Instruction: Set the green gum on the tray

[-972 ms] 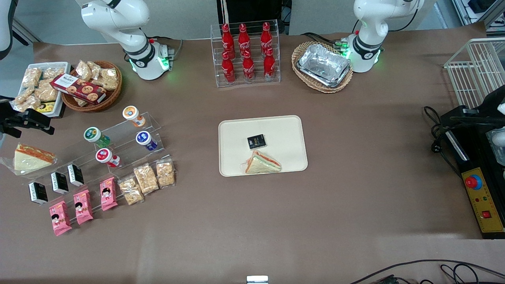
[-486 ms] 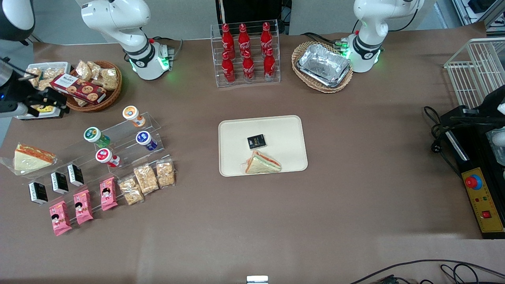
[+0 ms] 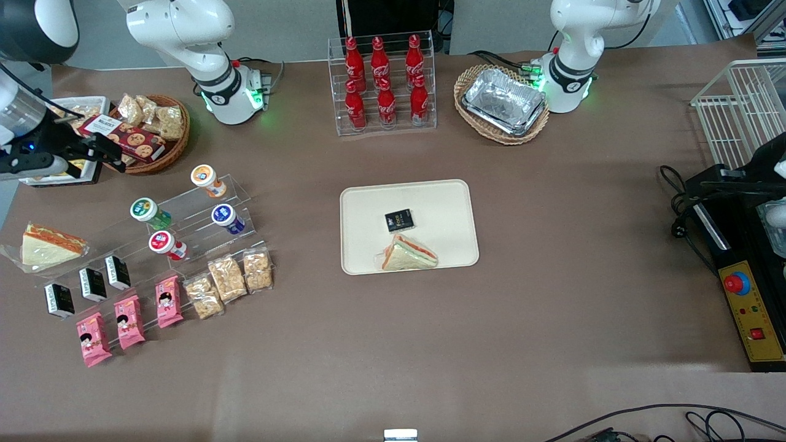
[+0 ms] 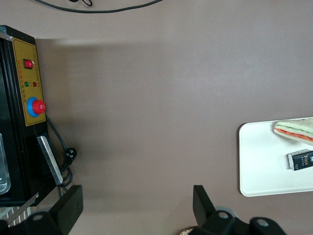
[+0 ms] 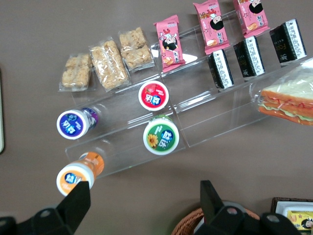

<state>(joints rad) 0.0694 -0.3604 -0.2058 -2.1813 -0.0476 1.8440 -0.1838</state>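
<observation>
To place the green gum on the tray (image 3: 442, 202), my right gripper next needs to pick up the gum by its green body below the lid (image 3: 159, 220).
The green gum (image 3: 147, 210) is a small green bottle with a white lid, lying on a clear acrylic stand among bottles of the same size. It also shows in the right wrist view (image 5: 161, 137). The cream-beige tray (image 3: 442, 202) lies mid-table and holds a sandwich (image 3: 408, 253) and a black packet (image 3: 399, 220). Its edge shows in the left wrist view (image 4: 259, 156). My right gripper (image 3: 101, 156) hangs above the table by the wicker snack basket (image 3: 144, 132), farther from the front camera than the gum. In the right wrist view the gripper (image 5: 144, 200) is open and empty.
Orange-lidded (image 3: 204, 177), blue-lidded (image 3: 225, 216) and red-lidded (image 3: 163, 242) bottles lie beside the green gum. Pink packets, black boxes and snack bags sit nearer the camera. A wrapped sandwich (image 3: 46, 244) lies at the working arm's end. A cola rack (image 3: 382, 80) and a foil-tray basket (image 3: 503, 101) stand farther back.
My right gripper has moved from the table's edge at the working arm's end, away from the camera and inward, to beside the wicker snack basket. Nothing else has moved.
</observation>
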